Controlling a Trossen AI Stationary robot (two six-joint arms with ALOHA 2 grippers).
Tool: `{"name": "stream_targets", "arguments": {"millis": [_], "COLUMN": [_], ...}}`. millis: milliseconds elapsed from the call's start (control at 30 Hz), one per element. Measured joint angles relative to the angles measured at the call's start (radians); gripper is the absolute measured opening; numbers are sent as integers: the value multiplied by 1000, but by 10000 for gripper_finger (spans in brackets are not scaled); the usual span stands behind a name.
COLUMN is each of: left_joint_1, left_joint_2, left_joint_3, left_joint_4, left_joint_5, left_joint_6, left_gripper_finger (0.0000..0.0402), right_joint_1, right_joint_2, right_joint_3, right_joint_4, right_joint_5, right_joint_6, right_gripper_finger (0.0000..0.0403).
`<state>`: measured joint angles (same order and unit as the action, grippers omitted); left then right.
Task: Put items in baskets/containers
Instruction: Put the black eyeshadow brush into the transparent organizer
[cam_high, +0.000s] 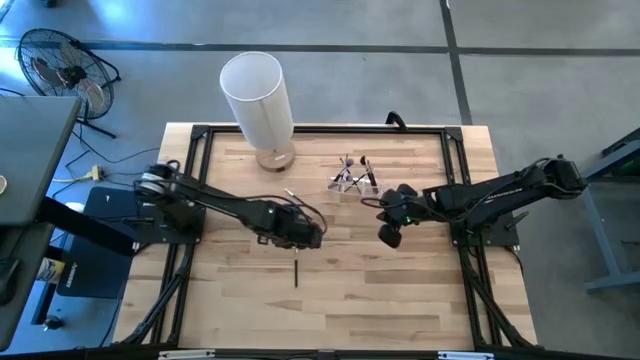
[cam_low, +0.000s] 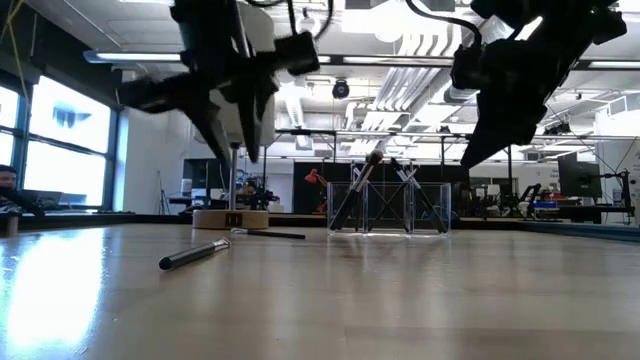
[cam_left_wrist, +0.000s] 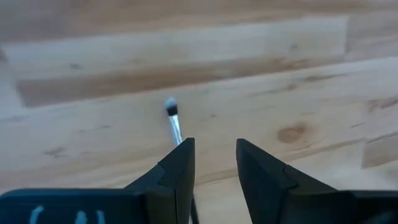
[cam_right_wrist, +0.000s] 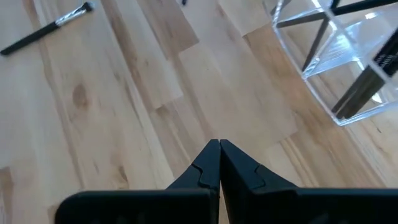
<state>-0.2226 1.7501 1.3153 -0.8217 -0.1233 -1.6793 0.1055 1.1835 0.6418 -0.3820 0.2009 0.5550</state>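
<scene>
The robot's left hand needs to grab the dark brush by its silver metal part (cam_high: 296, 273), just below the bristles, next. Then the brush can go in the clear container (cam_high: 352, 178) with the other brushes.
A dark brush (cam_high: 296, 272) lies flat on the wooden table near its middle, seen also in the low view (cam_low: 195, 255) and the right wrist view (cam_right_wrist: 46, 31). My left gripper (cam_high: 312, 238) hangs open just above it, pointing steeply down; in its wrist view a brush (cam_left_wrist: 175, 123) runs under one finger, and the gap (cam_left_wrist: 215, 171) holds nothing. The clear container (cam_high: 352, 178) stands farther back with several brushes leaning in it (cam_low: 388, 205). My right gripper (cam_high: 390, 236) hovers shut (cam_right_wrist: 219, 148) near the container, above the table.
A tall white cylinder (cam_high: 258, 95) on a wooden base (cam_low: 230, 217) stands at the far left of the table. A thin stick (cam_low: 270, 234) lies beside that base. Bare wood stretches toward the near edge.
</scene>
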Motion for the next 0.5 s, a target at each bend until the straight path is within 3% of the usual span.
{"name": "stream_targets", "arguments": {"millis": [167,500], "left_joint_1": [0,0], "left_joint_2": [77,147], "left_joint_3": [9,6], "left_joint_4": [55,5], "left_joint_5": [64,70], "left_joint_6": [-33,-110], "left_gripper_finger": [115,115], "right_joint_1": [0,0], "right_joint_2": [0,0], "right_joint_3": [0,-3], "right_joint_4": [-1,-19], "right_joint_5": [-38,-89], "right_joint_6": [-38,-63], "right_gripper_finger": [0,0]}}
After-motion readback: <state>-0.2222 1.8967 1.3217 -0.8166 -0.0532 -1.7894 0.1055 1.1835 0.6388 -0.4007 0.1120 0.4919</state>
